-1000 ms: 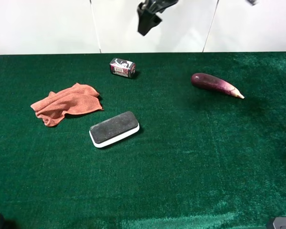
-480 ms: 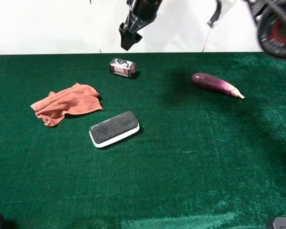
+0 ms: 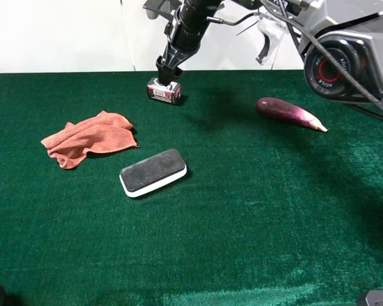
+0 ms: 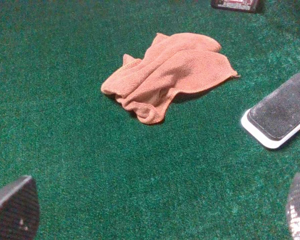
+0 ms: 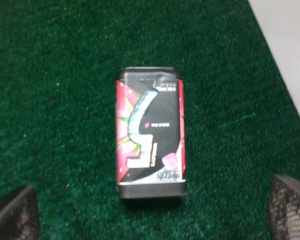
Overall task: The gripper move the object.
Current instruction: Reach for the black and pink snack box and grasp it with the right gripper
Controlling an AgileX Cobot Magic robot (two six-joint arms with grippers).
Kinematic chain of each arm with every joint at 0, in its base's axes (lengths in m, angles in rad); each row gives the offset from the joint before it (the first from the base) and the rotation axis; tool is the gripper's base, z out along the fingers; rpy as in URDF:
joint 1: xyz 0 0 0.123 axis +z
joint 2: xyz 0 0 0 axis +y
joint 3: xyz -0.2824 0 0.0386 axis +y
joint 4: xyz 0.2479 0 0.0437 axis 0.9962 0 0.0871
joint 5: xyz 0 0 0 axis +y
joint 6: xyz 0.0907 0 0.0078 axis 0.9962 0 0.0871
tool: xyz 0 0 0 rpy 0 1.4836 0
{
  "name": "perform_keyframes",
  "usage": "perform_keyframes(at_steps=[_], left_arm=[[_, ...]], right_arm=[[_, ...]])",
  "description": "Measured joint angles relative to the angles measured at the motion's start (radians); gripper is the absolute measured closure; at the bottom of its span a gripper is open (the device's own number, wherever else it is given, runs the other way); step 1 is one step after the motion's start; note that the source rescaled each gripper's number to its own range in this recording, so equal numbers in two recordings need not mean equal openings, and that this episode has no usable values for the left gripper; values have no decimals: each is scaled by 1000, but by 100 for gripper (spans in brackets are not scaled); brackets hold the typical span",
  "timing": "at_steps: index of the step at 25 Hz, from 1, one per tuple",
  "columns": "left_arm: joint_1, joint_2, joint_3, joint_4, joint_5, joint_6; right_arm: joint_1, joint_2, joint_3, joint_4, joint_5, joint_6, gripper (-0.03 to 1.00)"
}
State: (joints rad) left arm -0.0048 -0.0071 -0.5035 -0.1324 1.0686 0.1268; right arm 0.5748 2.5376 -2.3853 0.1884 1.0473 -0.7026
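The robot's right gripper next needs to grab the small box by its long edges (image 5: 182, 135) beside the label, so that it can move the box.
The object, a small box (image 3: 164, 91) with a maroon, white and black label, lies on its side near the far edge of the green table. In the right wrist view the box (image 5: 150, 132) lies between the two fingers. My right gripper (image 3: 168, 71), a black claw on the big grey-and-black arm, hangs just above the box, reaching across from the right. It is open and empty (image 5: 151, 214). My left gripper (image 4: 155, 207) is open and empty, high over the near left of the table. The box's edge shows in the left wrist view (image 4: 237, 5).
An orange cloth (image 3: 89, 138) lies crumpled at the left, also in the left wrist view (image 4: 165, 75). A black-and-white board eraser (image 3: 153, 172) lies in front of the box. A purple eggplant (image 3: 288, 113) lies at the far right. A white wall stands behind the table's far edge (image 3: 242, 70).
My right gripper has come down and to the left from above the far edge until it hangs just over the box. The arm now fills the upper right. The objects have not moved.
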Motion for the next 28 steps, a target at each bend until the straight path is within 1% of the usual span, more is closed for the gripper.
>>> perform_keyframes(at_steps=[13,28], left_arm=[[0,0,0,0,0,0],[0,0,0,0,-1,0]], right_arm=[[-22,70,-2,-4,-62,-6,-3],[-22,143,-2,36,-143,-21,-3]])
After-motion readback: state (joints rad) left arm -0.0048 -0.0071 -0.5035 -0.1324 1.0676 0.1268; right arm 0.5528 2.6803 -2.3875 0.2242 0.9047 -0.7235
